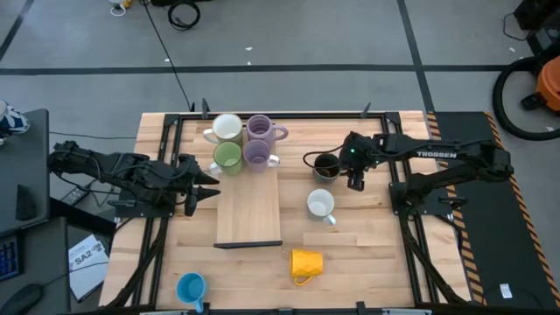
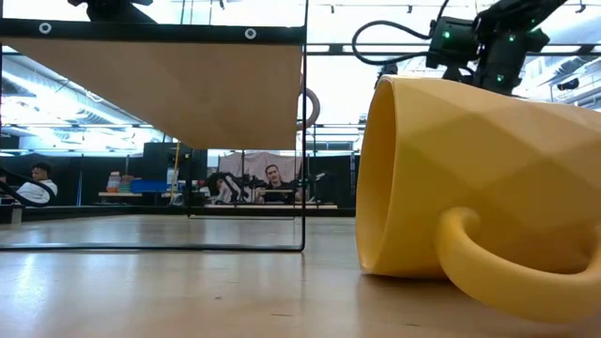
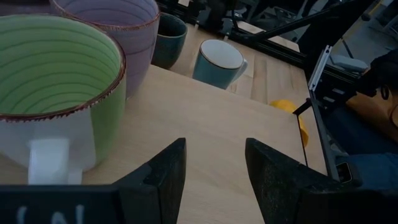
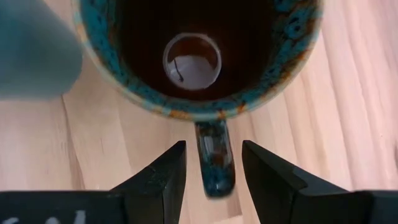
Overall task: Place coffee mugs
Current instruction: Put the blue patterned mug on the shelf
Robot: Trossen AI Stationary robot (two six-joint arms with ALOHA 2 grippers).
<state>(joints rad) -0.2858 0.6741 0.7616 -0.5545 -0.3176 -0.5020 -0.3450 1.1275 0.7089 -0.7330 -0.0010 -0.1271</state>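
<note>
In the right wrist view, my fingers stand on either side of the handle, so my right gripper closes on the speckled mug's handle (image 4: 216, 158) next.
A dark mug (image 1: 325, 165) with a speckled teal rim (image 4: 205, 106) stands upright on the table, right of a raised wooden board (image 1: 249, 210). My right gripper (image 1: 355, 182) is open above it, pointing steeply down. Its fingers (image 4: 213, 146) stand on either side of the mug's handle (image 4: 214, 168) without touching it. A white mug (image 1: 227, 128), two lavender mugs (image 1: 261, 129) and a green mug (image 1: 227, 157) stand on the board's far end. My left gripper (image 1: 208, 185) is open at the board's left edge, near the green mug (image 3: 56, 93).
A teal mug (image 1: 321, 205) stands near the dark one, toward the table's near edge. A yellow mug (image 1: 306, 262) lies on its side near the front edge, filling the low view (image 2: 479, 188). A blue mug (image 1: 191, 287) stands at the front left. People sit in the room behind.
</note>
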